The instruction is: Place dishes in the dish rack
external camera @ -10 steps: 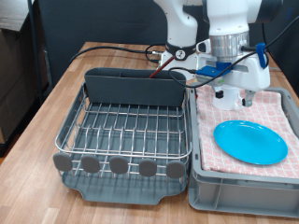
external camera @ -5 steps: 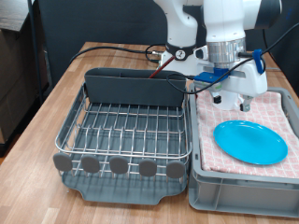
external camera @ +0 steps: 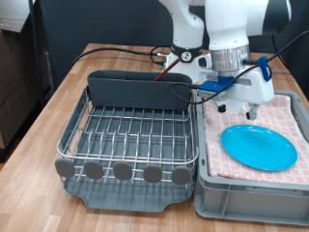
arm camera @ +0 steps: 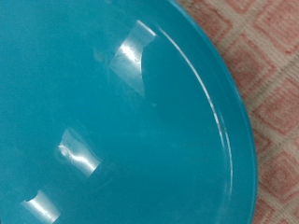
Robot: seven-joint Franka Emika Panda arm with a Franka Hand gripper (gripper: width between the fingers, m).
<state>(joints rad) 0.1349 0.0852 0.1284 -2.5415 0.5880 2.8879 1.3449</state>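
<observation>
Next, my gripper grabs the plate's thin edge (external camera: 253, 127) to place the blue plate in the rack, since the plate's flat side is too wide.
The bright-blue plate (external camera: 259, 147) lies flat on the pink checkered cloth (external camera: 290, 111) in the grey crate (external camera: 253, 201) at the exterior view's right. It fills the wrist view (arm camera: 103, 121), seen close, with cloth at one edge. My gripper (external camera: 244, 104) hangs just above the plate's far edge, fingers apart and empty. The dish rack (external camera: 130, 135) stands to the left of the crate. Its wire grid holds nothing and its tall cutlery compartment (external camera: 140, 92) is at the back. The white mug is mostly hidden behind my gripper, and the wooden spoon's handle sticks up at the rack's back.
The rack and the crate sit side by side on a wooden table (external camera: 58, 97). Cables (external camera: 126, 53) trail across the table behind the rack to the robot's base. A dark panel stands at the exterior view's left.
The hand has moved down a little above the plate's far edge and its blue cable clip has swung lower and leftward. The plate and the rack have not moved.
</observation>
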